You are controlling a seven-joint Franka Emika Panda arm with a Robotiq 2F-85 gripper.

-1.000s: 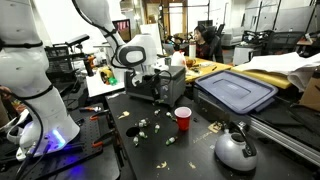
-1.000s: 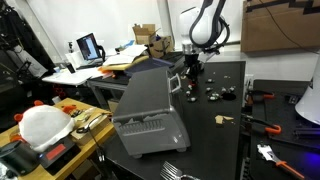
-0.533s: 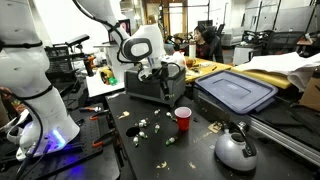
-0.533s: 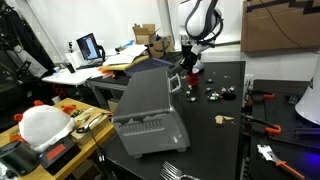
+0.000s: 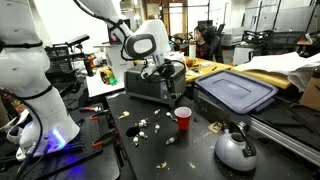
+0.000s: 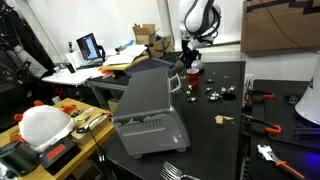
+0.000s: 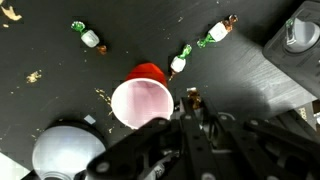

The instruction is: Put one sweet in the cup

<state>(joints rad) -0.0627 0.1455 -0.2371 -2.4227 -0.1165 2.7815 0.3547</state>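
The sweet is hanging beside the cup's rim and would miss if the robot's gripper opened now. The gripper should first move about 7 cm to the right and about 3 cm down, and keep holding the sweet until the sweet is over the red cup (image 5: 183,118).
In the wrist view the red cup (image 7: 140,100) stands upright with its pale inside showing, just left of my fingertips. My gripper (image 7: 193,108) is shut on a small sweet (image 7: 192,96) in a green, white and brown wrapper, held beside the cup's rim and above the black table. Three more sweets (image 7: 180,62) with green-and-white wrappers lie beyond the cup. In both exterior views the gripper (image 5: 163,76) (image 6: 190,62) hangs above the table, up and left of the cup (image 5: 183,118). Loose sweets (image 5: 142,125) lie near it.
A rounded silver kettle (image 5: 236,148) (image 7: 65,155) stands close to the cup. A grey appliance (image 5: 155,85) (image 6: 148,110) sits behind the gripper, and a blue-lidded bin (image 5: 235,92) at the table's side. Tools (image 6: 262,125) lie along the table edge.
The arm has lifted and shifted toward the cup over the last second, with the jaws still shut on the sweet.
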